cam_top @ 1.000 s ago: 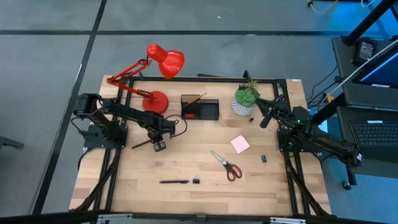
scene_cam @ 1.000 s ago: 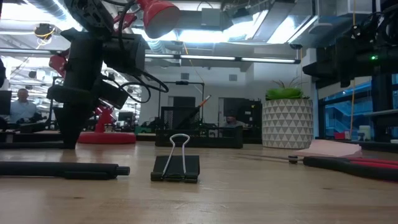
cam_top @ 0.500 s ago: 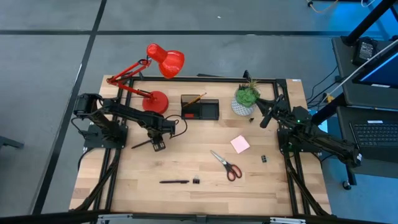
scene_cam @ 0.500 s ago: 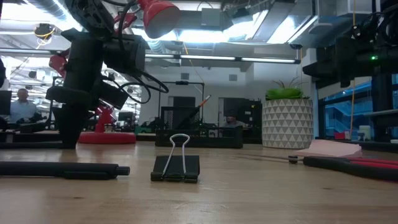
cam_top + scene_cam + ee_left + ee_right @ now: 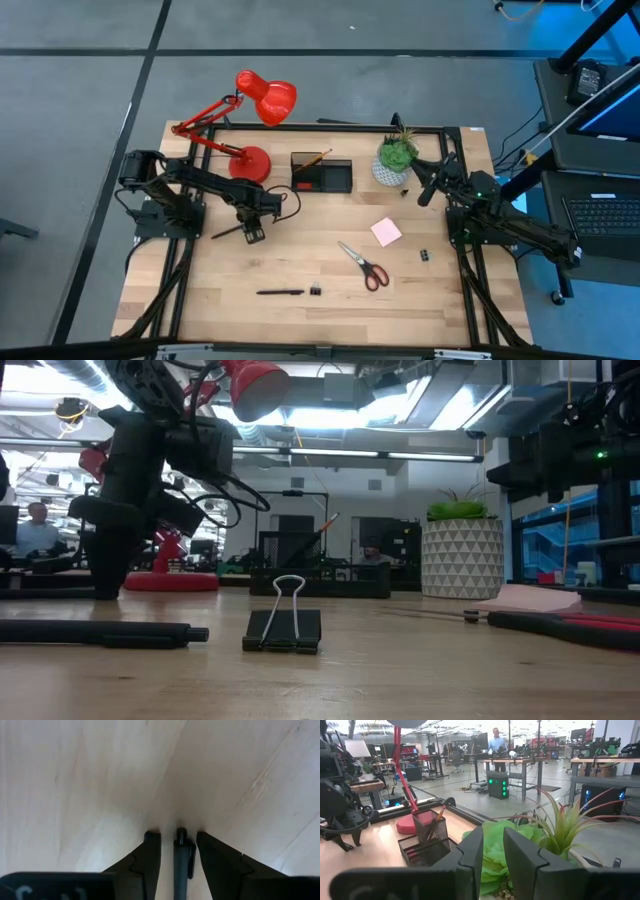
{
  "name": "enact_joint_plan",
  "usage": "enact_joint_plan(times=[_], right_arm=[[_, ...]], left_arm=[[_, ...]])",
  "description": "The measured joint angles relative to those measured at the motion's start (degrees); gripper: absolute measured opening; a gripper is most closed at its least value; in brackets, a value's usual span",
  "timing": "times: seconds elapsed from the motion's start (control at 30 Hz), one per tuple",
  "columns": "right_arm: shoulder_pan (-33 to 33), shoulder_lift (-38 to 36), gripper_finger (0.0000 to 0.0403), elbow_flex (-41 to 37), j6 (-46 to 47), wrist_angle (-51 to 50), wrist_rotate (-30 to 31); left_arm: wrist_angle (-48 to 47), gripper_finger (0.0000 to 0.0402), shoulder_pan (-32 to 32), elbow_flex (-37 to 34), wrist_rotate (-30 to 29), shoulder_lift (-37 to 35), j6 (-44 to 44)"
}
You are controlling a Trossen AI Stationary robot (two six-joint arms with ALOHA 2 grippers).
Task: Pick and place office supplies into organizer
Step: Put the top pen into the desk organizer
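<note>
I should store the pen in the organizer, so next I will use my left gripper to grab the black pen by its clip end (image 5: pixel 184 845).
My left gripper (image 5: pixel 252 235) points straight down at the table's left, open. Its two fingers stand on either side of a black pen (image 5: pixel 182 857) that lies flat on the wood (image 5: pixel 228 232), with a narrow gap on each side. My right gripper (image 5: pixel 425 190) waits level at the far right beside the plant, its fingers (image 5: pixel 492 855) slightly apart with nothing between them. The black mesh organizer (image 5: pixel 321 173) stands at the far middle with an orange pencil (image 5: pixel 313 158) leaning in its taller cup. A second pen (image 5: pixel 280 292) and a binder clip (image 5: pixel 315 291) lie near the front.
Red-handled scissors (image 5: pixel 363 264), a pink sticky-note pad (image 5: pixel 386 232) and small black clips (image 5: pixel 424 256) lie on the right half. A red desk lamp (image 5: pixel 250 130) stands just behind my left gripper. A potted plant (image 5: pixel 396 158) stands right of the organizer.
My left gripper's fingers have spread a little apart over the pen while the arm stayed where it was. The pen lies where it did.
</note>
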Motion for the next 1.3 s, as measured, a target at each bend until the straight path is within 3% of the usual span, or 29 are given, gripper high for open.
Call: enact_joint_plan(times=[0.8, 1.3], right_arm=[[-0.01, 0.00, 0.0080, 0.00, -3.15, 0.02, 0.00], [-0.01, -0.02, 0.0080, -0.02, -3.12, 0.02, 0.00]], left_arm=[[-0.11, 0.0128, -0.68, -0.28, -1.16, 0.04, 2.58], [0.52, 0.0054, -0.83, -0.30, -0.86, 0.02, 6.60]])
